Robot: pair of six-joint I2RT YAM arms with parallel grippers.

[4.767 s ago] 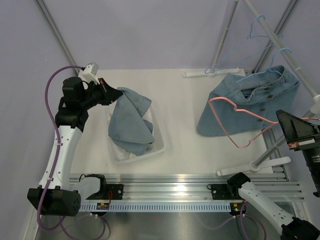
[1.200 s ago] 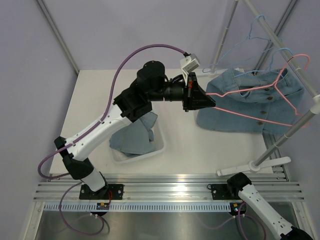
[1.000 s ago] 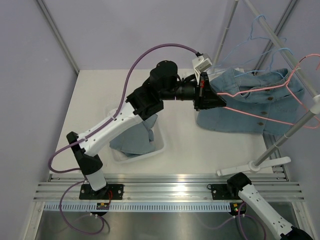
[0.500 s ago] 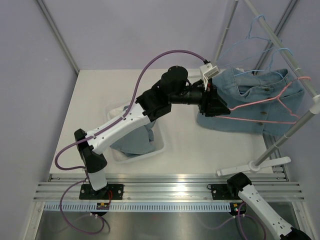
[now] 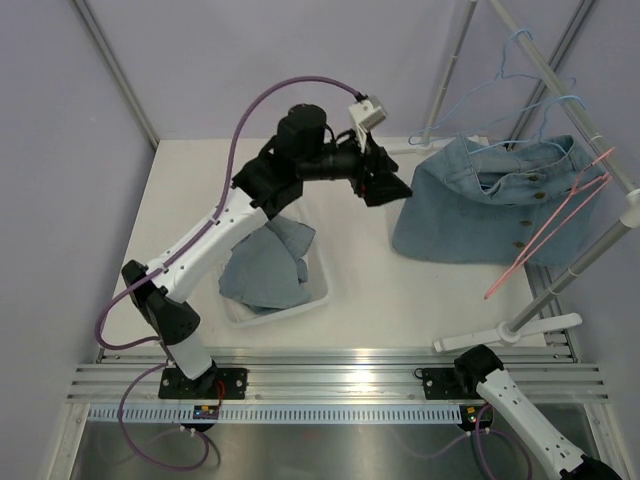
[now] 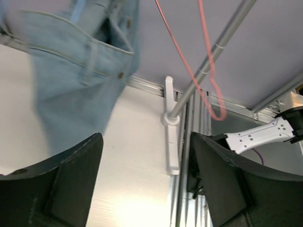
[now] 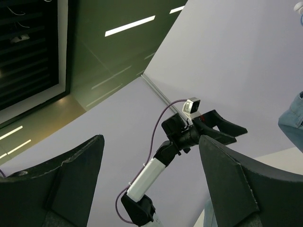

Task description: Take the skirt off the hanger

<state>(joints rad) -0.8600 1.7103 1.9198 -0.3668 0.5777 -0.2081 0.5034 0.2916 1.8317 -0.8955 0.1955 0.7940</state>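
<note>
The skirt (image 5: 480, 215) should be grabbed next with my left gripper by its side edge just below the waistband (image 5: 427, 181), so the skirt's waist opening and the blue hanger stay free.
A blue denim skirt (image 5: 480, 215) hangs from the rail on a thin blue hanger (image 5: 545, 115) at the right back. An empty pink hanger (image 5: 550, 220) dangles slanted from the same rail, just right of the skirt. My left gripper (image 5: 392, 188) hovers open and empty a little left of the skirt. In the left wrist view the skirt (image 6: 80, 71) fills the upper left, the pink hanger (image 6: 189, 56) crosses the rack pole (image 6: 213, 52), and the left gripper (image 6: 144, 156) holds nothing. The right gripper (image 7: 149, 156) points sideways toward the left arm, open and empty, out of the top view.
A white bin (image 5: 325, 290) holding folded denim (image 5: 265, 270) sits left of centre under the left arm. More blue hangers (image 5: 500, 70) hang on the rail. The rack's white foot (image 5: 510, 335) lies front right. The right arm's base link (image 5: 515, 395) rises at the bottom right.
The left gripper opened and let go of the pink hanger, which swung down to hang from the rail at the right. The left arm drew back to the left.
</note>
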